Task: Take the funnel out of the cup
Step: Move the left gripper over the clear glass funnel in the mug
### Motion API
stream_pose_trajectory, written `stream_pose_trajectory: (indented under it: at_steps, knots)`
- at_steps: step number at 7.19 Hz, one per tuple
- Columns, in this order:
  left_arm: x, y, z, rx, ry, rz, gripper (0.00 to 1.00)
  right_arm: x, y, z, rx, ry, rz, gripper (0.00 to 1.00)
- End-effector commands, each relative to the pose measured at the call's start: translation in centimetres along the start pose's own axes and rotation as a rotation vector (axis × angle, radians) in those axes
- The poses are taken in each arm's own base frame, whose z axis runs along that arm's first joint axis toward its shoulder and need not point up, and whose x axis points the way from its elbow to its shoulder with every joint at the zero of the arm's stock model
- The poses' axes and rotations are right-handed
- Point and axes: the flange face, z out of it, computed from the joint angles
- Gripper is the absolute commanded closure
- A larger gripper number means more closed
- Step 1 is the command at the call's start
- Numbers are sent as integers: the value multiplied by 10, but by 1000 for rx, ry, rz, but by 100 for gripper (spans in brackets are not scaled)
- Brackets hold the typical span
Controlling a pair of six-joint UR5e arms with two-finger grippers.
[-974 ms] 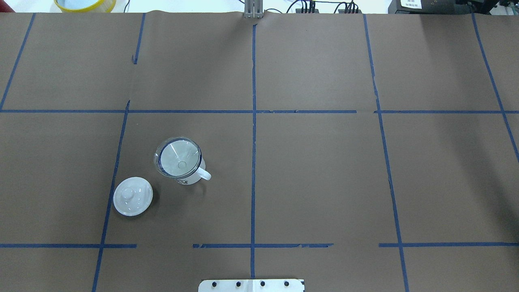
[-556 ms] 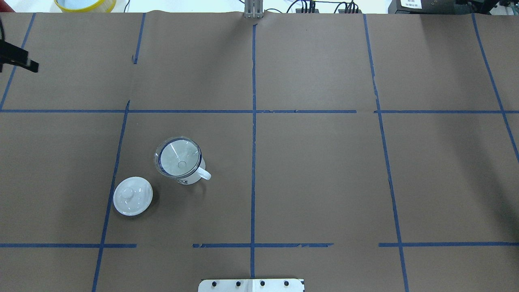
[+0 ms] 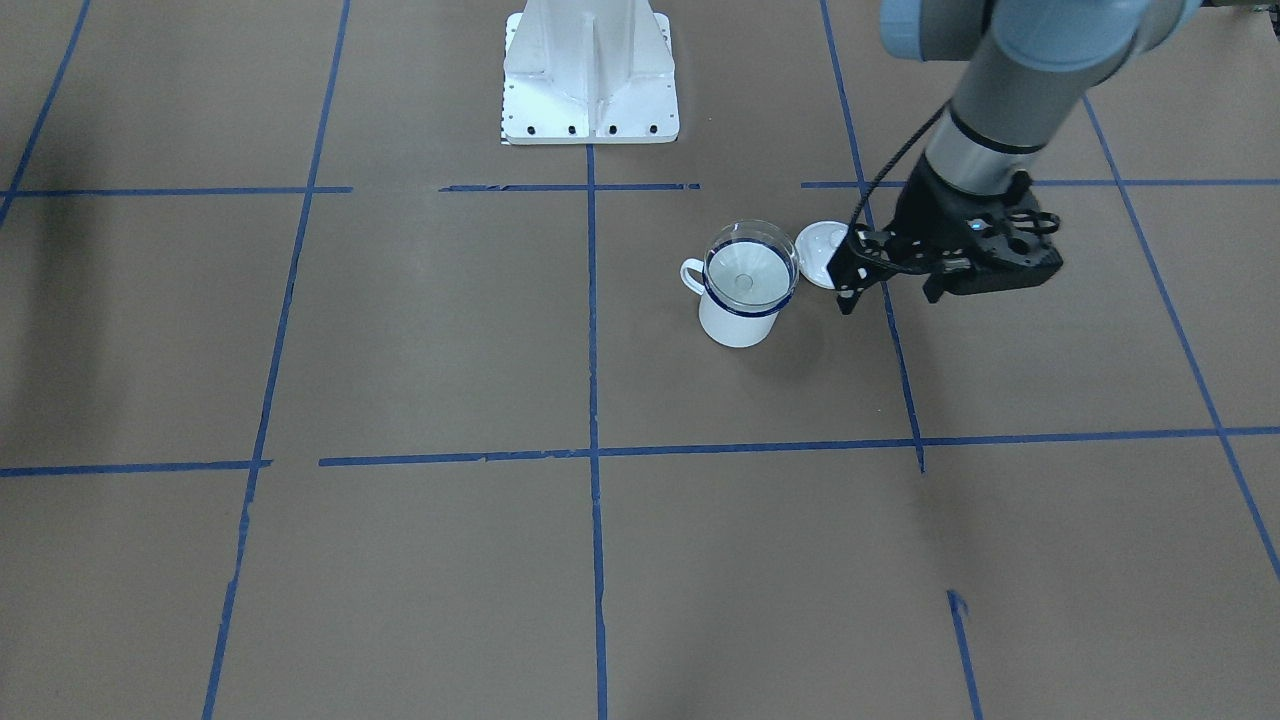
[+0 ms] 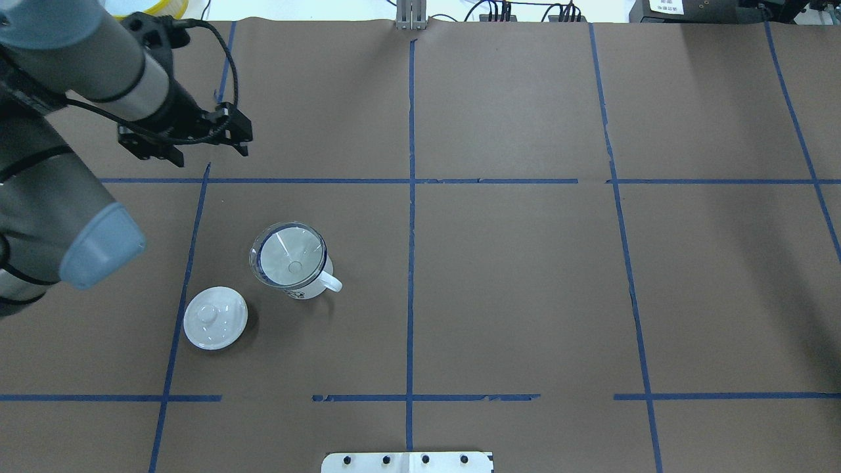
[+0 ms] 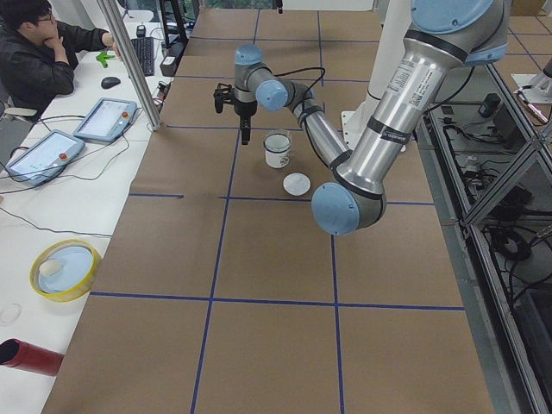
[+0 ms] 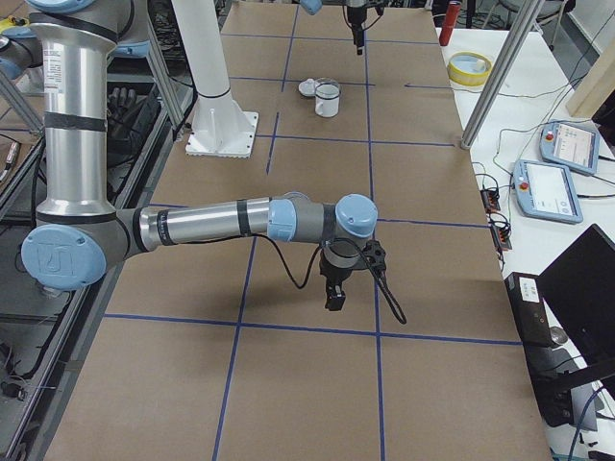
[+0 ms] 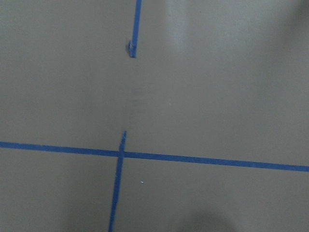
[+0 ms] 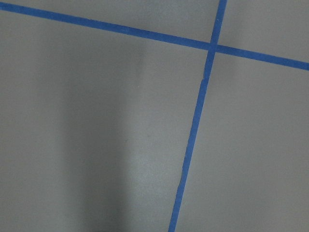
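Observation:
The left gripper reaches the clear funnel and grabs its exposed rim (image 3: 758,223) next, since the cup (image 3: 734,326) surrounds the funnel's lower part.
The cup (image 4: 310,286), a white enamel mug with a dark blue rim, stands upright left of the table's middle; it also shows in the front view (image 3: 735,325). The clear funnel (image 4: 289,257) sits in its mouth, rim resting on the cup's rim, and also shows in the front view (image 3: 750,268). My left gripper (image 4: 210,156) hangs open and empty above the table, beyond and left of the cup, apart from it. In the front view it (image 3: 890,300) is beside the cup. My right gripper (image 6: 333,300) shows mainly in the exterior right view, its fingers also just showing at the top edge of the left view, low over the table, far from the cup. I cannot tell whether it is open or shut.
A white domed lid (image 4: 215,317) with a knob lies on the table next to the cup, nearer the robot. The robot's base plate (image 4: 407,462) is at the near edge. A yellow bowl (image 5: 65,269) and a seated operator (image 5: 39,52) are beyond the far edge.
My left arm has swung in from the left edge to above the table beyond the cup. The cup, funnel and lid have not moved.

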Motion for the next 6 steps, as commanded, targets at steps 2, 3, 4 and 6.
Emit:
stream_pose_trajectory:
  at_steps: [2, 3, 4, 6]
  knots:
    - [88, 64, 57, -39, -42, -59, 0, 0, 0, 0, 0, 0, 0, 0]
    - [94, 75, 65, -52, -49, -50, 0, 0, 0, 0, 0, 0, 0, 0]
    - [99, 87, 75, -68, -58, -38, 2, 0, 0, 0, 0, 0, 0, 0]
    - [120, 88, 90, -82, -76, -54, 29, 0, 0, 0, 0, 0, 2, 0]
